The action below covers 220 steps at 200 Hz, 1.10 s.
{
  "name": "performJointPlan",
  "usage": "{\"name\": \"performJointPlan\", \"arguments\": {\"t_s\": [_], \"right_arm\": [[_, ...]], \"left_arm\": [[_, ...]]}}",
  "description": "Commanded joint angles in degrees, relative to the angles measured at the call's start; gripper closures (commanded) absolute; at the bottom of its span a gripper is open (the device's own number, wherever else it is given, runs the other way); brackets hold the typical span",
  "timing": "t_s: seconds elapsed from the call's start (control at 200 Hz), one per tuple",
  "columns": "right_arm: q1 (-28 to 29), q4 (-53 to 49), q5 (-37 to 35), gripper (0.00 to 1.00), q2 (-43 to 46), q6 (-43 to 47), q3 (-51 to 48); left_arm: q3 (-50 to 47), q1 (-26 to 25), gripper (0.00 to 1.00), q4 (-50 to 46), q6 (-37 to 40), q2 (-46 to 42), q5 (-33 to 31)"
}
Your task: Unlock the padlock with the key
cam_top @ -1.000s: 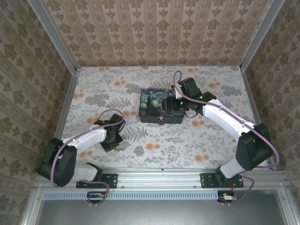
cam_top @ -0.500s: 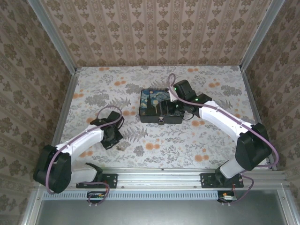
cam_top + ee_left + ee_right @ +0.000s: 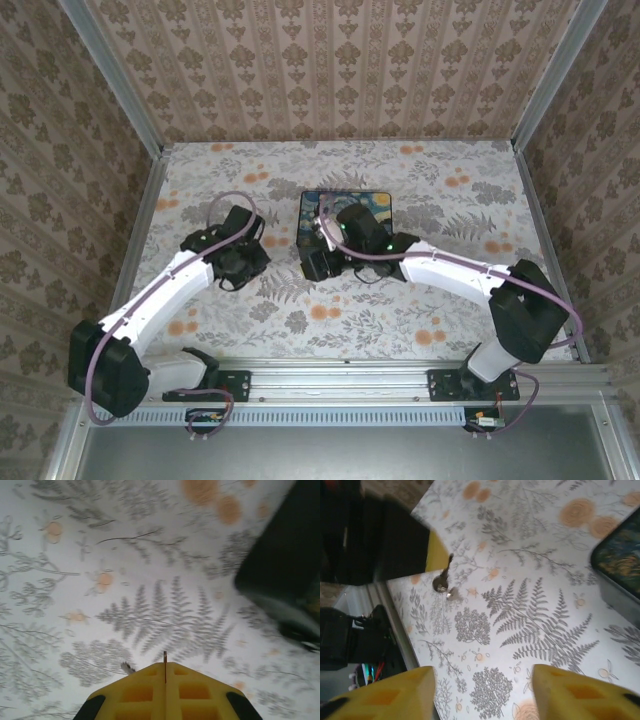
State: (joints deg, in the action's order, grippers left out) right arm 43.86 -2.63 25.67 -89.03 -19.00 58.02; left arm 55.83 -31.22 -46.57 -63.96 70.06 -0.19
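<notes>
The key [image 3: 165,656] hangs short of the right gripper's open fingers and would drop short if the left gripper opened now. The left gripper needs to first move the key toward them.
My left gripper [image 3: 165,664] is shut on the key [image 3: 165,656], a thin dark metal blade standing edge-on between the yellow fingertips. In the right wrist view the key [image 3: 441,581] hangs below the left gripper's yellow finger [image 3: 435,550], with a small ring and a shiny bit by it. From above, the left gripper [image 3: 247,262] hovers left of the black box [image 3: 375,205] with the painted lid. My right gripper [image 3: 318,262] is at the box's front left corner, and its jaws [image 3: 482,676] are wide open over bare table. The padlock is hidden under the right arm.
The box [image 3: 290,575] fills the right side of the left wrist view, with a blurred grey piece at its lower edge. The box corner [image 3: 620,575] also sits at the right of the right wrist view. Patterned walls enclose the floral tabletop [image 3: 400,300].
The left arm has risen off the table and moved up toward the box, holding the key. The right arm has swung left across the box front to its left corner.
</notes>
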Motion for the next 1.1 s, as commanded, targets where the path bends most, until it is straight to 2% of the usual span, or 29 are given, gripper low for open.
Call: {"name": "performJointPlan", "arguments": {"t_s": [0.0,0.15,0.35,0.855,1.095], "right_arm": [[1.5,15.0,-1.7,0.56,3.4,3.4,-5.2],[4.1,21.7,-9.8,0.66,3.3,7.5,-8.4],[8.1,26.8,-16.9,0.68,2.5,14.0,-9.3],[8.9,22.9,-21.5,0.77,-3.1,15.6,-5.4],[8.9,24.4,-23.7,0.89,-4.1,15.7,-4.9]], "left_arm": [[4.4,-1.0,1.0,-1.4,-4.9,2.3,4.5],[8.2,-1.8,1.0,-0.8,-8.5,5.9,8.2],[11.1,-2.8,1.0,0.5,-10.2,9.9,11.6],[11.2,-3.8,1.0,1.8,-12.0,9.7,11.8],[10.9,-4.3,1.0,2.4,-12.2,9.6,12.8]]}}
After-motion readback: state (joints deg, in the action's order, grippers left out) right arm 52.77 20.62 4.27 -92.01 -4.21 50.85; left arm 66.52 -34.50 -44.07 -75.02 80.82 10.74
